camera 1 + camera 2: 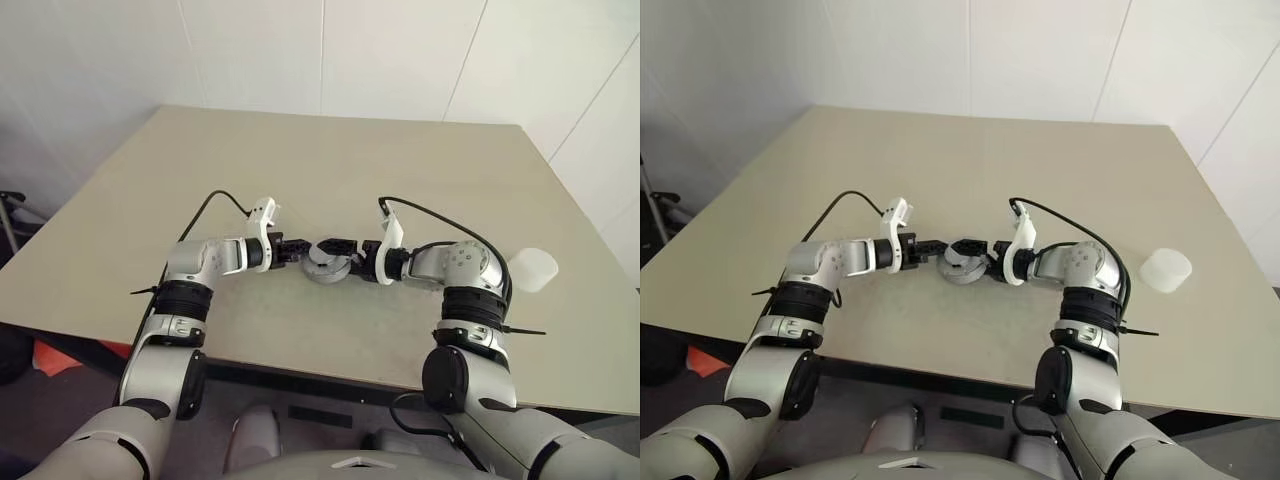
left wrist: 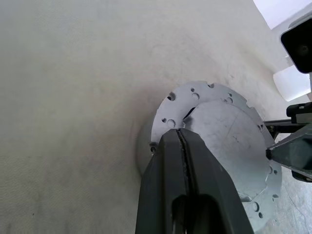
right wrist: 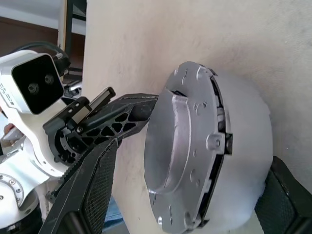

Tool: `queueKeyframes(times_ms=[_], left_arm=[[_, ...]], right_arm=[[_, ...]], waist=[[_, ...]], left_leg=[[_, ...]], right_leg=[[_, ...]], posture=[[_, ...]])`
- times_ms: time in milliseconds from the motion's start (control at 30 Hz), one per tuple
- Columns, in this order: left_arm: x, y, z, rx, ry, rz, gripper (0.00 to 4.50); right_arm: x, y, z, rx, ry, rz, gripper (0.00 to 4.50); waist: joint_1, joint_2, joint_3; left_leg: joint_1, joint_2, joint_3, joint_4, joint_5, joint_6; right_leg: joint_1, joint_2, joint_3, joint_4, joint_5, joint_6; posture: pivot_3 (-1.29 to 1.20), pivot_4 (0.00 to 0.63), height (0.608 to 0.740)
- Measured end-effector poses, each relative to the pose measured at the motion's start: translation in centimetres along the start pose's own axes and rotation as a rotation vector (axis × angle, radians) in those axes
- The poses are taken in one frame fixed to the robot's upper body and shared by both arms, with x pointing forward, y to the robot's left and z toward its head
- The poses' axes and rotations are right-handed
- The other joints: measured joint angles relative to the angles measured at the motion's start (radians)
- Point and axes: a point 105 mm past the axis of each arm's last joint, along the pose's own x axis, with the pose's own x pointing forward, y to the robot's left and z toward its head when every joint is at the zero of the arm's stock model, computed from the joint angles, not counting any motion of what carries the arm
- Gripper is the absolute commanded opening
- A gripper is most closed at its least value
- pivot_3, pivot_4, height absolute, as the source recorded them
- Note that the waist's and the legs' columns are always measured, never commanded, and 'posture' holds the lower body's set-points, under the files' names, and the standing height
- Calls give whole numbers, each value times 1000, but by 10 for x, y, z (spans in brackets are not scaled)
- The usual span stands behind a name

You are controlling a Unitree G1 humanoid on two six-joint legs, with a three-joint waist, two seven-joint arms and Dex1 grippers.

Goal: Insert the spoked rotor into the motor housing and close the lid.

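Observation:
My right gripper is to pinch the motor housing (image 3: 243, 151) by its lid and its bottom next, so that it can close the lid (image 3: 180, 117) fully.
The motor housing (image 3: 246, 146), a short silver-grey cup, stands on the table midway between my two arms. The lid (image 3: 178, 146), a grey disc with a notched rim, lies on top of it, and a dark gap shows along part of the seam. The spoked rotor is hidden. My left gripper (image 2: 181, 139) is shut, its tips resting on the lid's top near the rim. My right gripper (image 3: 192, 156) is open, with one finger on each side of the housing. From the head, housing and lid (image 1: 328, 265) sit between the left gripper (image 1: 303, 250) and the right gripper (image 1: 340, 256).
A white translucent cylinder (image 1: 532, 268) stands on the beige table (image 1: 400, 160) to the right of my right elbow, near the table's right edge. The table's front edge runs just below both forearms. White walls close the far side.

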Motion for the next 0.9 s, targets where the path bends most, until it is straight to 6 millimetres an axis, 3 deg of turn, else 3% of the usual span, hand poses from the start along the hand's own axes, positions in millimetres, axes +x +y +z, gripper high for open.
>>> queueKeyframes(times_ms=[33, 133, 267, 333, 767, 833, 900], left_arm=[[0, 0, 0, 0, 0, 1, 0], [-1, 2, 0, 3, -1, 9, 0], [-2, 4, 1, 4, -6, 15, 0], [-2, 3, 4, 11, -12, 14, 0], [0, 13, 8, -24, -91, 31, 0], [-7, 26, 16, -27, -156, 93, 0], [-19, 44, 29, -59, -259, 165, 0]], right_arm=[[1, 0, 0, 0, -4, 0, 4474], [4, 0, 1, -1, -15, -5, 3862], [4, -4, 3, 4, -31, -22, 2471], [4, -1, 6, 4, -47, -3, 2141], [4, -4, 14, 60, -82, 2, 2100], [8, 0, 20, 119, -105, 34, 2100], [8, 11, 39, 174, -176, 84, 2100]], waist=[[0, 0, 0], [0, 0, 0], [0, 0, 0], [0, 0, 0], [1, 0, 1], [-3, 1, 2], [-7, 2, 3]], left_leg=[[0, 0, 0, 0, 0, 0], [0, 0, 0, 0, 0, -1], [0, 0, 0, 0, 1, -1], [1, 0, 0, 0, 1, -1], [-1, 0, 0, 0, 2, -3], [-5, 0, -1, 0, 2, -4], [-15, 1, -2, 0, 5, -7]], right_leg=[[0, 0, 0, 0, 0, 0], [-1, 0, 0, 1, 0, 0], [-1, 0, 0, 1, 0, 0], [0, 0, 0, 2, 0, 0], [-2, -1, 1, 3, 0, 0], [-7, 0, 1, 5, 0, 0], [-18, 0, -1, 7, 3, -3]], posture=[[0, 0, 740], [0, 0, 740], [0, 0, 740], [0, 0, 740], [0, 0, 740], [0, 0, 740], [0, 0, 740]])
